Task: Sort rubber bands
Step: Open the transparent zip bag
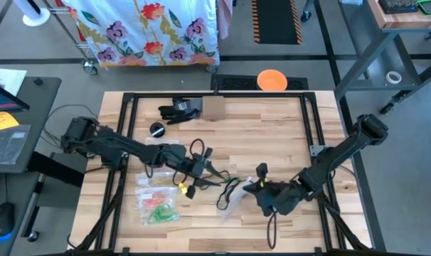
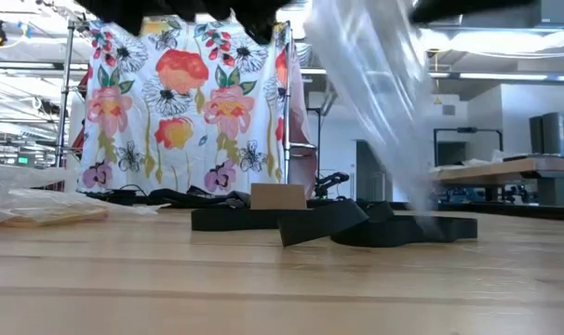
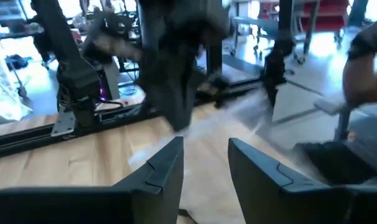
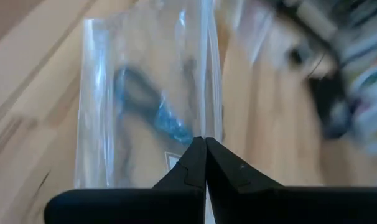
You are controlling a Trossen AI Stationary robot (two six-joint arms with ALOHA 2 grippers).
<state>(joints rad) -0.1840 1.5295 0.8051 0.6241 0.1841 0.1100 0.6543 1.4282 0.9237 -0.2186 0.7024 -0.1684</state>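
Note:
The zip bag still hangs slanting above the table, so it is too early to release. My right gripper should lower it about 5 cm first, so that the bag comes to lie over the black straps.
My right gripper (image 4: 205,146) is shut on a clear plastic zip bag (image 4: 145,81), through which a black strap on the table shows blurred. In the high view this gripper (image 1: 260,189) is over the near middle of the table. The low view shows the bag (image 2: 370,102) slanting down to the tabletop. My left gripper (image 3: 206,163) stands open, nearly level above the wood, to the left of the bag, with nothing between its fingers. Green and red rubber bands (image 1: 158,208) lie in clear bags at the near left. A green band (image 1: 233,186) lies between the two grippers. My right gripper pinches an edge of the clear bag (image 4: 201,132) between its two fingertips. It comes slanting down from the table's right side. The bag hangs away below the fingers, tilted, and its lower end (image 2: 420,207) reaches the tabletop.
Black gloves (image 1: 178,110), a small cardboard box (image 1: 214,107) and a black round piece (image 1: 157,129) lie toward the far edge. Black straps (image 2: 329,223) lie mid-table. An orange disc (image 1: 272,80) sits beyond the table's black frame (image 1: 126,135).

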